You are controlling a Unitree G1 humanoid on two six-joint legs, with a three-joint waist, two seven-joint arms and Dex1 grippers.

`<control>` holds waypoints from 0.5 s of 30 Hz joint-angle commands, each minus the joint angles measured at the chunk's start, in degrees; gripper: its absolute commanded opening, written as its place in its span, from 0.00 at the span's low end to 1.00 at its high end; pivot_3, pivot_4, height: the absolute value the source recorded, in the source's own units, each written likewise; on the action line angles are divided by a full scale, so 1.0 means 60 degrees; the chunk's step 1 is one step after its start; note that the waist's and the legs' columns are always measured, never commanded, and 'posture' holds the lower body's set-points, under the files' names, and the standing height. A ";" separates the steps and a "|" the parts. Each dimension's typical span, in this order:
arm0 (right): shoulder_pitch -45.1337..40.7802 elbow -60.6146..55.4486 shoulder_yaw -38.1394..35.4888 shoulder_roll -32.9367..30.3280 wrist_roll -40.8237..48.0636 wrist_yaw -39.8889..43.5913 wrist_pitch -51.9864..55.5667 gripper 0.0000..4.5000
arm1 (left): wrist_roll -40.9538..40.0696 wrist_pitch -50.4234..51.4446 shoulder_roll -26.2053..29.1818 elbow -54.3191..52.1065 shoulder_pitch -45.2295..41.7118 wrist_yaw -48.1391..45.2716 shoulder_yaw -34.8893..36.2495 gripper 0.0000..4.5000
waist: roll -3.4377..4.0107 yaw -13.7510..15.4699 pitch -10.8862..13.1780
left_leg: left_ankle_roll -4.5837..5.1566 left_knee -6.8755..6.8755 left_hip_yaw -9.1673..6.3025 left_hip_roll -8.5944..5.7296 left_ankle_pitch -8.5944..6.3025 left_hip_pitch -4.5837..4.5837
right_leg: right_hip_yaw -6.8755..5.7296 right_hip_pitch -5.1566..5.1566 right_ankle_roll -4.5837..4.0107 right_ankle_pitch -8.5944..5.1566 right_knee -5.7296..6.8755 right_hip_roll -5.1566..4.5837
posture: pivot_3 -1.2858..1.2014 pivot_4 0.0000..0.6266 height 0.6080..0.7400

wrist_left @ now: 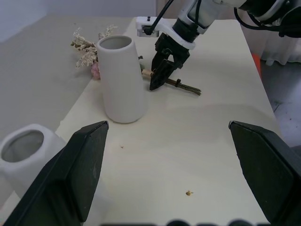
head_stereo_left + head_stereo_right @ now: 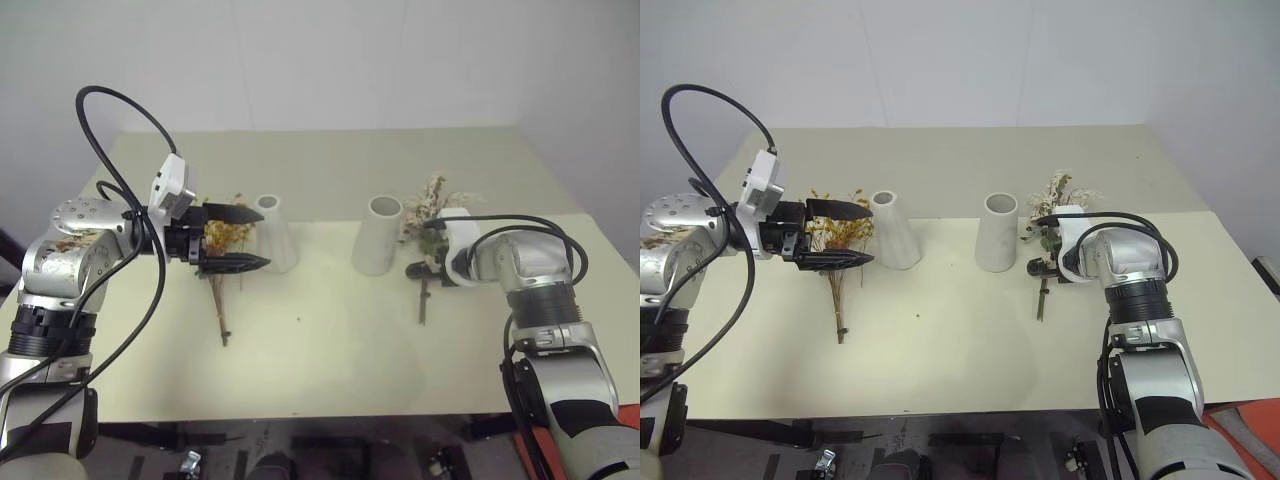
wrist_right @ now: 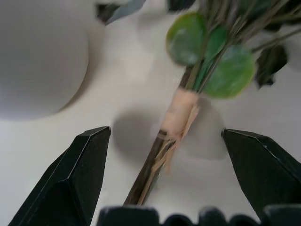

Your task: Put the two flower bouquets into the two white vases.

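Observation:
My right gripper should close on the taped stem now, because the fingers reach down beside the taped stem, near their shadows.
The yellow-orange bouquet [image 2: 222,300] lies on the table left of the slim-necked white vase [image 2: 277,238]. My left gripper [image 2: 262,238] hovers open above its blossoms, pointing sideways toward that vase, with nothing between its fingers [image 1: 87,160]. The wider white vase [image 2: 378,237] stands upright to the right. Beside it lies the mixed bouquet [image 2: 432,203] of cream sprigs and green leaves [image 3: 207,61]. My right gripper [image 3: 165,132] points down over its taped stem [image 3: 178,113], open, one finger on each side, not touching it.
The cream table [image 2: 330,350] stretches back to a plain wall, with its front edge near me. Black cables [image 2: 110,110] loop above my left arm. A few small crumbs [image 1: 188,192] lie on the table top between the vases and me.

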 commanded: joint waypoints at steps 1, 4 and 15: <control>-0.0005 0.0096 0.0195 0.0088 -0.0290 -0.0046 -0.0273 0.87 | 0.0045 -0.0198 0.0033 0.0011 -0.0197 -0.0149 0.0147 1.00 | 0.0000 -0.0007 0.0000 | 0.0000 0.0001 -0.0001 0.0000 0.0000 0.0000 | -0.0001 0.0001 0.0000 0.0000 0.0000 0.0000 | 0.52 0.24 1.00; -0.0010 0.0203 0.0155 0.0106 -0.0375 0.0023 -0.0355 0.65 | 0.0068 -0.0217 0.0043 0.0007 -0.0165 -0.0162 0.0193 1.00 | 0.0000 -0.0050 0.0000 | 0.0000 0.0004 -0.0002 0.0000 0.0001 0.0000 | 0.0001 0.0001 0.0000 0.0000 0.0004 0.0000 | 0.52 0.24 1.00; 0.0077 0.0194 -0.0767 0.0245 -0.0321 -0.0276 -0.0134 0.05 | 0.0148 -0.0360 0.0012 0.0080 -0.0151 -0.0149 0.0270 1.00 | -0.0001 -0.0183 0.0000 | 0.0000 0.0003 -0.0012 0.0001 0.0002 0.0001 | 0.0002 0.0001 0.0001 0.0001 0.0007 0.0001 | 0.52 0.24 1.00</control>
